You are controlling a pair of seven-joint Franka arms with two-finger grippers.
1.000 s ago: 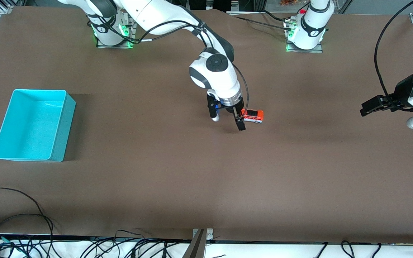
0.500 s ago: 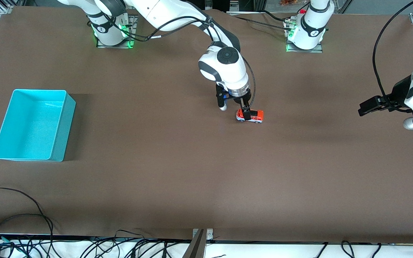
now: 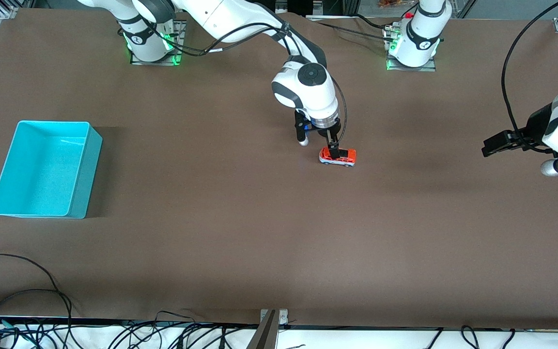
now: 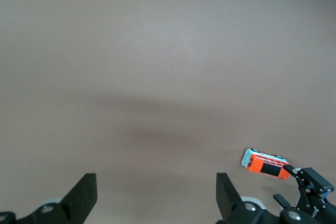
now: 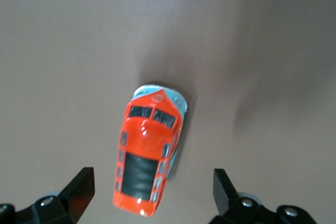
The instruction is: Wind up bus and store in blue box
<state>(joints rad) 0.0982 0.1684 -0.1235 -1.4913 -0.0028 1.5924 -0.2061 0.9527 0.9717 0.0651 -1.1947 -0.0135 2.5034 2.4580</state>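
Observation:
My right gripper's fingers are still above the bus's roof [image 5: 140,173], too high to grip it, so closing now would miss. My right gripper should lower about 4 cm first, then close on the bus [image 5: 146,144].
The bus [image 3: 338,157], orange-red on top and pale blue below, stands on its wheels in the middle of the brown table. My right gripper [image 3: 332,148] hangs open right over it. In the right wrist view the bus [image 5: 149,150] lies lengthwise under the right gripper [image 5: 152,190], its dark-panelled rear half between the two black fingers and a gap on each side. The blue box [image 3: 79,174], open-topped with nothing in it, sits at the right arm's end of the table. My left gripper [image 3: 488,147] waits open over bare table at the left arm's end, holding nothing [image 4: 156,192].
Loose black cables [image 3: 27,295] and a metal bracket [image 3: 269,327] line the table edge nearest the front camera. Both arm bases [image 3: 153,43] stand along the farthest edge. The left wrist view shows the bus [image 4: 265,163] and the right gripper's finger [image 4: 310,182] far off.
My right gripper has moved from beside the bus, toward the left arm's end, to straddle it from above. The left arm has drifted slightly. The bus has stayed in place.

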